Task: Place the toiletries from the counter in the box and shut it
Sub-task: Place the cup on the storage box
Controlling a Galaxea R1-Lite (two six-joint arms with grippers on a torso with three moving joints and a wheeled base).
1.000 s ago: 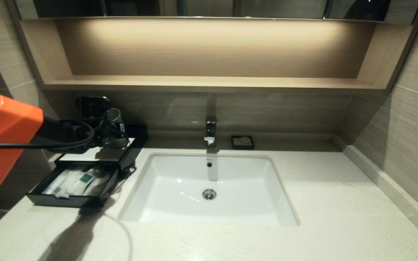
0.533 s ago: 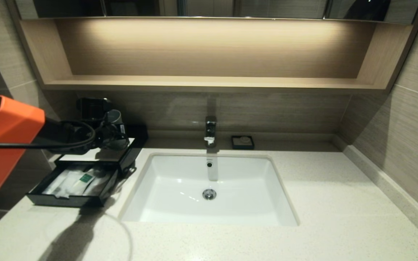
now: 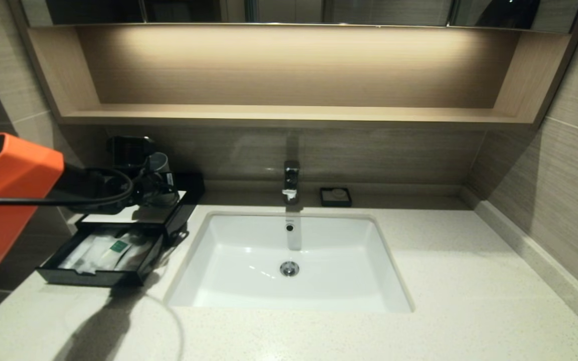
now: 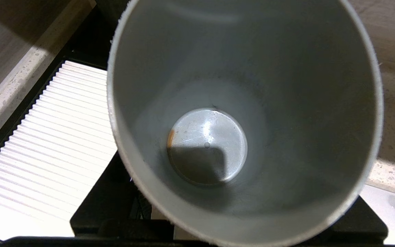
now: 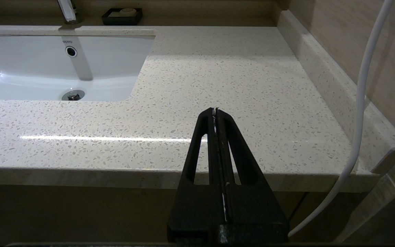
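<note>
My left gripper should open now: the grey cup's base (image 4: 207, 144) is resting on the box's white ribbed top (image 4: 46, 150).
The black box (image 3: 178, 213) stands on the counter (image 3: 469, 301) left of the sink, its white ribbed top (image 4: 46, 154) below my left gripper. Its drawer (image 3: 93, 277) is pulled out toward the front. Clear plastic-wrapped packets (image 3: 111, 250), one showing a green label, lie inside it. My left gripper (image 3: 156, 188) holds a grey cup (image 3: 158, 163) over the back of the box top. The cup's empty inside (image 4: 207, 147) fills the left wrist view and hides the fingers. My right gripper (image 5: 215, 111) is shut and empty at the counter's front right edge.
A white sink (image 3: 289, 260) with a chrome tap (image 3: 291, 180) sits mid-counter. A small black soap dish (image 3: 335, 196) stands behind it. A wooden shelf niche (image 3: 289, 75) runs above. A white cable (image 5: 362, 103) hangs by the right wall.
My left gripper and the grey cup have shifted slightly right and down over the box top. The drawer and its contents have not moved.
</note>
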